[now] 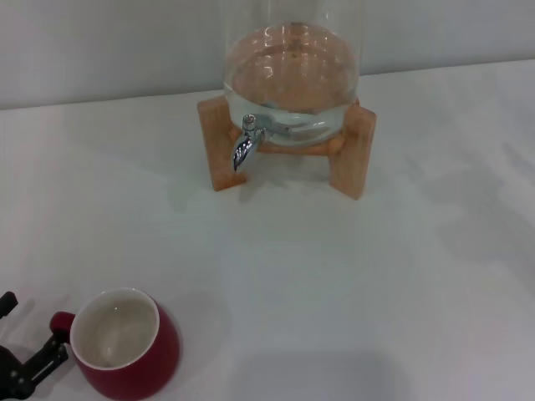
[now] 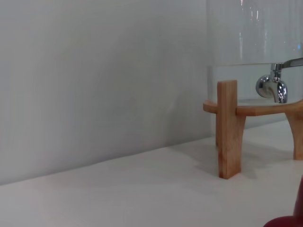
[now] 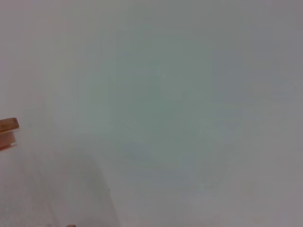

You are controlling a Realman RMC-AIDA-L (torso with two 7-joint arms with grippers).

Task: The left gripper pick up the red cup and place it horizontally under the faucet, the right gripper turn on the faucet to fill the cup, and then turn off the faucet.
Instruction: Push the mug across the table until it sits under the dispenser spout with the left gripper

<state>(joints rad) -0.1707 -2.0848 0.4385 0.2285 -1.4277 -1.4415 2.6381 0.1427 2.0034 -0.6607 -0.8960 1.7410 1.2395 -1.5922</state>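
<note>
My left gripper closes on the red cup's handle (image 1: 61, 320) next: in the head view its open fingers are beside the handle, so closing now would catch the handle.
The red cup (image 1: 125, 342) stands upright on the white table at the near left, white inside, its handle pointing left. My left gripper (image 1: 29, 334) is at the bottom left corner, right beside the handle, its black fingers (image 1: 46, 357) spread open and holding nothing. A sliver of the cup also shows in the left wrist view (image 2: 289, 218). The chrome faucet (image 1: 245, 144) hangs from the front of the glass jar at the back centre, spout down; it also shows in the left wrist view (image 2: 273, 86). My right gripper is out of view.
The glass jar (image 1: 292, 67), holding water, sits on a wooden stand (image 1: 351, 159) at the back of the table, near the wall. An edge of the stand shows in the right wrist view (image 3: 7, 126). The white table (image 1: 334, 276) stretches between cup and stand.
</note>
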